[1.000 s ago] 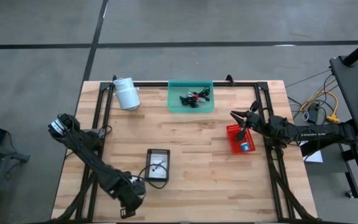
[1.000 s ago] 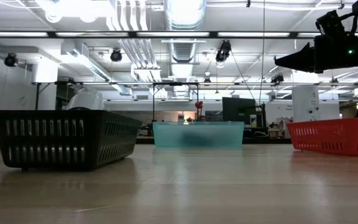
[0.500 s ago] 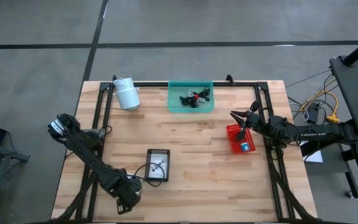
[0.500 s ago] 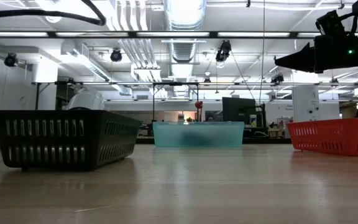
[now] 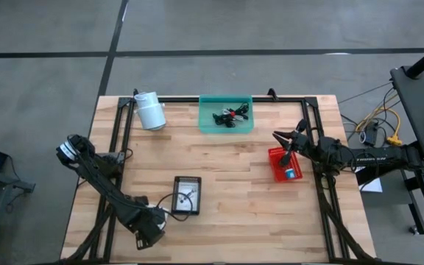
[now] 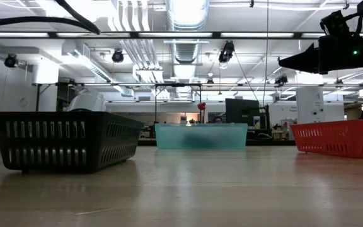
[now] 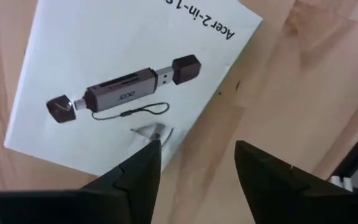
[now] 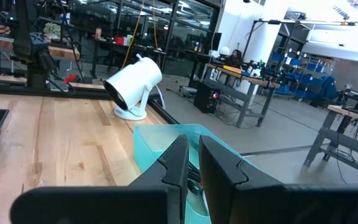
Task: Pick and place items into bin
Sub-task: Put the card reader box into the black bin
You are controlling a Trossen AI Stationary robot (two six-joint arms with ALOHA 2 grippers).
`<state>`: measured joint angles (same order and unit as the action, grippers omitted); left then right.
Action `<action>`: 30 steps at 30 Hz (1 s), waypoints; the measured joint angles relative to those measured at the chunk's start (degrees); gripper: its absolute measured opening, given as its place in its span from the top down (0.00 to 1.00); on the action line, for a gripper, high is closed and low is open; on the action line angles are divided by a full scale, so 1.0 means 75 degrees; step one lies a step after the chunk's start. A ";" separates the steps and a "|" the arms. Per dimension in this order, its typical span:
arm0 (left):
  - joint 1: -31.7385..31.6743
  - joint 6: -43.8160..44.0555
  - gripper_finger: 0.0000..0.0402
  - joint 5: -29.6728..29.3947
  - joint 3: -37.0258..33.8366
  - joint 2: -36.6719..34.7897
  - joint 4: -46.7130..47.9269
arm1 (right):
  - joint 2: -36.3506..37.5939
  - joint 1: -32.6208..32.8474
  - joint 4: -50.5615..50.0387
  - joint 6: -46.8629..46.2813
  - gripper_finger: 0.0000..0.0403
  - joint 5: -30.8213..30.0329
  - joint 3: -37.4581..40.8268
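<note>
The white printed card has to go in the black bin [image 5: 187, 196], so my left gripper needs to grip the card's edge beside the glossy spot next.
A white printed card [image 7: 129, 74] showing a black adapter lies flat on the wooden table. My left gripper [image 7: 197, 152] is open above the card's near edge, at the table's front left [image 5: 148, 230], just left of the black bin [image 5: 187, 196]. In the high view the gripper hides that card. Another white card [image 5: 188, 197] lies in the black bin. Black and red cables [image 5: 230, 115] sit in the teal bin [image 5: 207, 125]. My right gripper [image 8: 191, 163] is shut and holds nothing, above the red basket [image 5: 277, 168].
A white cylindrical lamp [image 5: 150, 111] stands at the far left, beside the teal bin. The red basket holds a tiny blue piece [image 5: 291, 174]. Black frame rails [image 5: 121, 140] run along both table sides. Bare wood lies between the bins in the middle.
My left gripper has shifted a little toward the table's left edge, staying near the front edge. My right gripper has kept still.
</note>
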<state>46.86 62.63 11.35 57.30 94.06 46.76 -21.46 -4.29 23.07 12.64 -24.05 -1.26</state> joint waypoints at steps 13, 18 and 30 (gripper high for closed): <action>0.0007 -0.0061 0.53 -0.0099 -0.0586 -0.0026 -0.1003 | -0.0002 0.0000 0.0000 0.0134 0.93 0.0000 0.0000; 0.0027 -0.0418 0.53 -0.0185 -0.0663 0.0006 -0.1062 | -0.0002 0.0000 -0.0002 0.0166 0.93 0.0000 0.0000; 0.0016 -0.0457 0.81 -0.0322 -0.0933 0.0395 -0.1122 | -0.0002 0.0000 -0.0003 0.0204 0.93 0.0000 0.0000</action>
<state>46.98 59.20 8.93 50.30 97.02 38.34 -21.47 -4.29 23.05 14.17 -24.05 -1.26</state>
